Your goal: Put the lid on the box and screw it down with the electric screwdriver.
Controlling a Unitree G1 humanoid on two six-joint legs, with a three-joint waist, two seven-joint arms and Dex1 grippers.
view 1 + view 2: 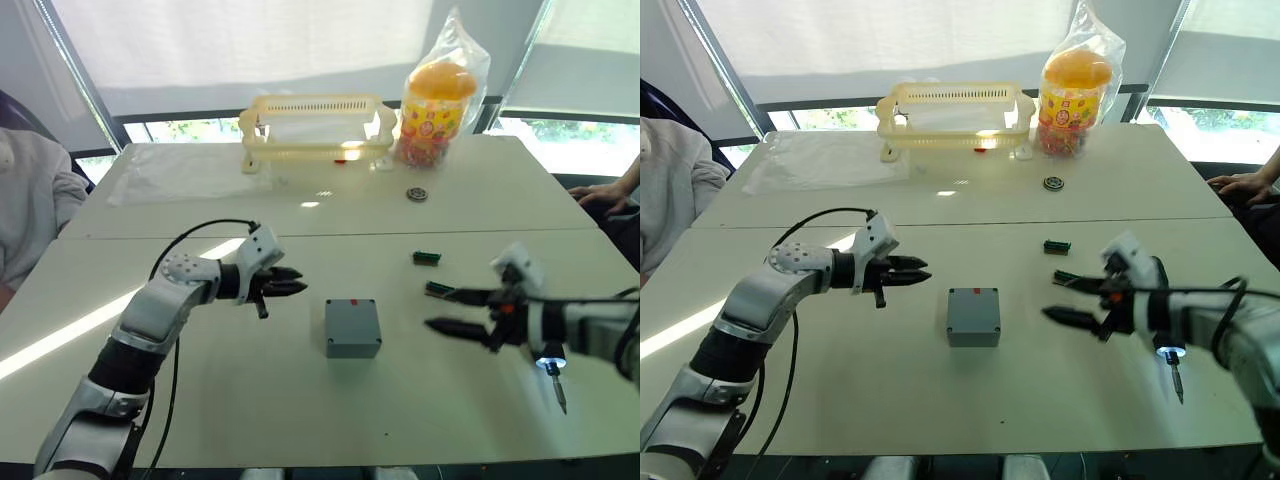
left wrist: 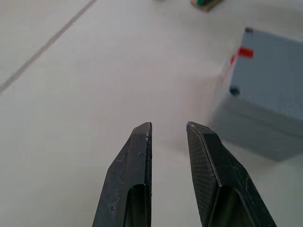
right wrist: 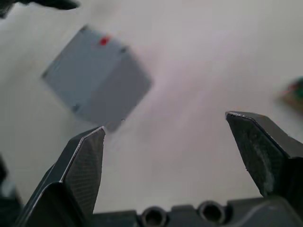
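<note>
The screwdriver's thin pointed bit [image 1: 559, 393] sticks out, so my right gripper should next grab the screwdriver by the front of its black body [image 1: 547, 350] to screw the lid down.
The grey box [image 1: 352, 327] stands in the middle of the near table, its small red part [image 1: 352, 301] on the far side. The lid [image 2: 274, 66] lies flat on top of it, with a corner screw hole showing. My left gripper [image 1: 300, 280] hovers just left of the box, its fingers [image 2: 137, 156] a narrow gap apart with nothing between them. To the right of the box, my right gripper [image 1: 430, 306] points at it, wide open and empty. The electric screwdriver [image 1: 553, 378] shows under my right wrist, its light on and its bit pointing to the near edge.
A yellow slotted basket [image 1: 315, 130] and a bagged jar with an orange lid [image 1: 440, 95] stand at the far side. A small round part [image 1: 416, 194] and a green part [image 1: 427, 258] lie right of the middle. A grey sleeve [image 1: 25, 200] is at the left and a hand [image 1: 600, 195] at the right.
</note>
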